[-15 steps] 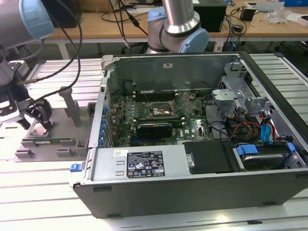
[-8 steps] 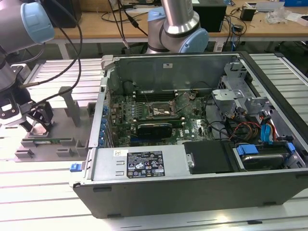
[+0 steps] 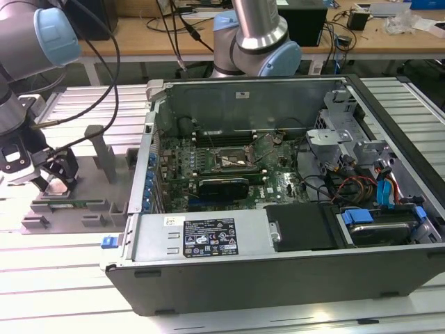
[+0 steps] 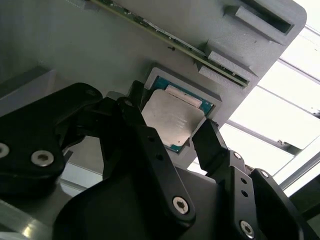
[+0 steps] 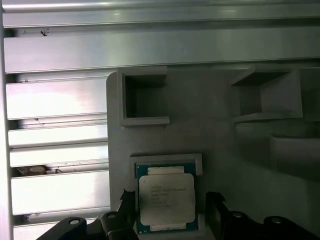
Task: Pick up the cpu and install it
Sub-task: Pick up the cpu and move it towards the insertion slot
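Observation:
I should pick up the cpu next by its exposed side edges, because the sides of the tray's pocket wrap around the cpu's corners.
The cpu is a small square chip with a dull silver top, lying flat in a pocket of the grey plastic tray. In both wrist views my gripper is low over it, open, with one black finger on each side of the chip and a small gap to its edges. The same chip shows between the fingers of my gripper. In the exterior view my gripper is over the tray at the exterior view's left. The dark socket sits on the motherboard inside the open computer case.
A long black card lies just in front of the socket. Upright grey posts rise from the tray, and a green strip lies in one of its slots. The base of my own arm stands behind the case. Cables and drive bays fill the case's right side.

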`<action>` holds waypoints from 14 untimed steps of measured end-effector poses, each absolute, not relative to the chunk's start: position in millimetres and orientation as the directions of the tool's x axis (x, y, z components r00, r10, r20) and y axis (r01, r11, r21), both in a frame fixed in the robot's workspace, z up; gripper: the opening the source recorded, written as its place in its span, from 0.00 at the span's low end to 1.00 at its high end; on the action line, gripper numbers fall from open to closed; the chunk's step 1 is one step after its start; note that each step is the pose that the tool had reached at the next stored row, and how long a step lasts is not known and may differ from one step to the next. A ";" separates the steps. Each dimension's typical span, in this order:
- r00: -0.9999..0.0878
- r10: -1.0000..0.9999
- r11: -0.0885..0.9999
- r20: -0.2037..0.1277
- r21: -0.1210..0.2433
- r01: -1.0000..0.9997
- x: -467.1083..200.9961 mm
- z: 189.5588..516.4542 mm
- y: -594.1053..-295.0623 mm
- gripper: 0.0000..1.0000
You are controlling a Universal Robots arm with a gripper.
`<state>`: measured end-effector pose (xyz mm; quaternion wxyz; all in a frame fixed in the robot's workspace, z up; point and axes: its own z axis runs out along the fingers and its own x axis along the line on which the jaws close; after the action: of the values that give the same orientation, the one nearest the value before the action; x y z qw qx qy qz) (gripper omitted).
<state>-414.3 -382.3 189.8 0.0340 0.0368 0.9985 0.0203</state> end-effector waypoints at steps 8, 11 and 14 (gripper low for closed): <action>-0.996 0.075 0.996 -0.040 0.041 0.073 -413.7 189.7 -381.3 0.66; -0.996 0.075 0.996 -0.040 0.041 0.073 -413.6 189.3 -377.0 0.66; -0.997 0.070 0.997 -0.040 0.041 0.068 -413.4 187.8 -376.5 0.66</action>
<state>-413.4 -376.5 187.8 0.0206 0.0346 0.9990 0.0199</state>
